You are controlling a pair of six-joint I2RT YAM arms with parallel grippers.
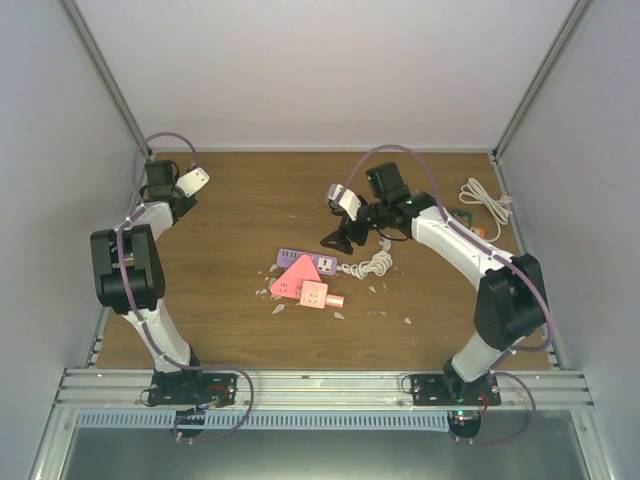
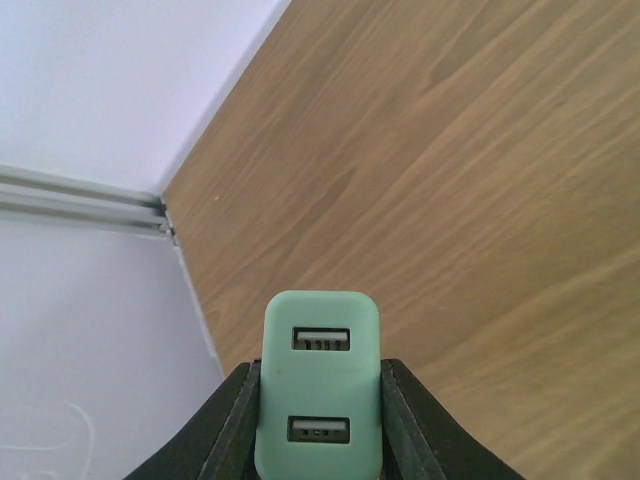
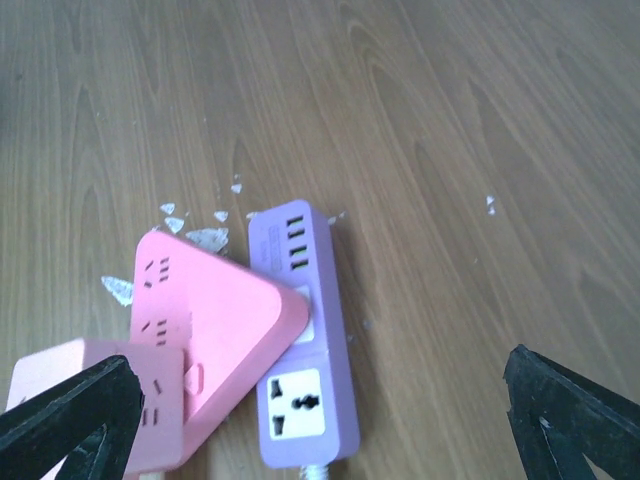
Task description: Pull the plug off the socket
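My left gripper holds the plug above the wood near the table's corner, and it needs to lower it about 6 cm and move it about 2 cm outward before letting go. The plug would fall onto the wood if I opened now.
My left gripper (image 2: 320, 372) is shut on the plug (image 2: 320, 312), a mint-green charger with two USB ports, which it holds above bare wood near the wall. From above, that gripper (image 1: 193, 182) sits at the table's far left corner. The socket (image 1: 478, 231), a small orange block, shows only partly behind my right forearm at the far right, and nothing is plugged into the visible part. My right gripper (image 1: 339, 240) hangs open over the middle of the table; its fingers (image 3: 70, 420) are spread wide and hold nothing.
Below the right gripper lie a purple power strip (image 3: 300, 330), a pink triangular adapter (image 3: 200, 320) leaning on it, and a pink square block (image 3: 110, 400). White flakes (image 3: 205, 238) are scattered on the wood. A coiled white cord (image 1: 487, 200) lies at the far right.
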